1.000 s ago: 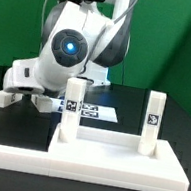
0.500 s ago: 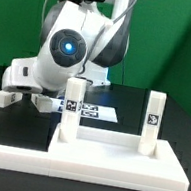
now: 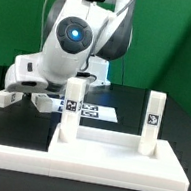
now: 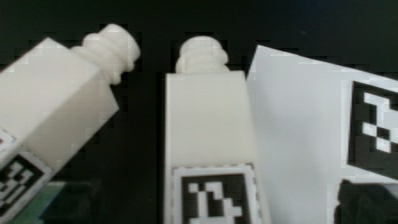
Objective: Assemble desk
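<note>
The screw end of the straight leg is round and ribbed, so my gripper should next grab the leg by the flat sides of its square body (image 4: 212, 176).
The desk top (image 3: 112, 162) lies at the front, with two legs standing upright in it, one (image 3: 72, 110) at the middle and one (image 3: 152, 122) on the exterior view's right. Two more legs lie loose on the black table at the exterior view's left (image 3: 10, 97). In the wrist view these are a slanted leg (image 4: 63, 110) and a straight leg (image 4: 210, 130), both with ribbed screw ends pointing away. My gripper (image 4: 199, 205) (image 3: 33, 93) is open and low over them. The straight leg lies between the spread fingers (image 4: 365, 198), and nothing is held.
The marker board (image 3: 89, 110) lies behind the desk top and right next to the straight leg in the wrist view (image 4: 329, 100). A white L-shaped border bar (image 3: 1, 133) runs along the front left, against the desk top.
The arm's big joint with the blue light has shifted up and to the exterior view's right. The hand stays low over the lying legs. The parts have not moved.
</note>
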Action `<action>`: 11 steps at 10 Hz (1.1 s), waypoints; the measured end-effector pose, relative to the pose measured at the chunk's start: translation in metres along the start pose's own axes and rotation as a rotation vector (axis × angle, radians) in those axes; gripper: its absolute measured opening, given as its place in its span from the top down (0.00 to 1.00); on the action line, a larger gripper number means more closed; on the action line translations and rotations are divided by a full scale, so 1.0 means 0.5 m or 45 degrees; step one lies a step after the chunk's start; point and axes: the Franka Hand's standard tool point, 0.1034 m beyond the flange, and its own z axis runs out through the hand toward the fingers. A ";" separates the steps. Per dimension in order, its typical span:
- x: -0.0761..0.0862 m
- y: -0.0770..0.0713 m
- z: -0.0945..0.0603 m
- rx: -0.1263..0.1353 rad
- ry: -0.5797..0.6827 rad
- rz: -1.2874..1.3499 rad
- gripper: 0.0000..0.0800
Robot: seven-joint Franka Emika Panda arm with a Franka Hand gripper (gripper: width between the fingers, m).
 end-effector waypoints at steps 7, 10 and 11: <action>-0.001 -0.010 0.026 0.029 -0.055 0.013 0.22; -0.001 -0.010 0.026 0.029 -0.055 0.012 0.43; -0.001 -0.010 0.026 0.029 -0.055 0.012 0.64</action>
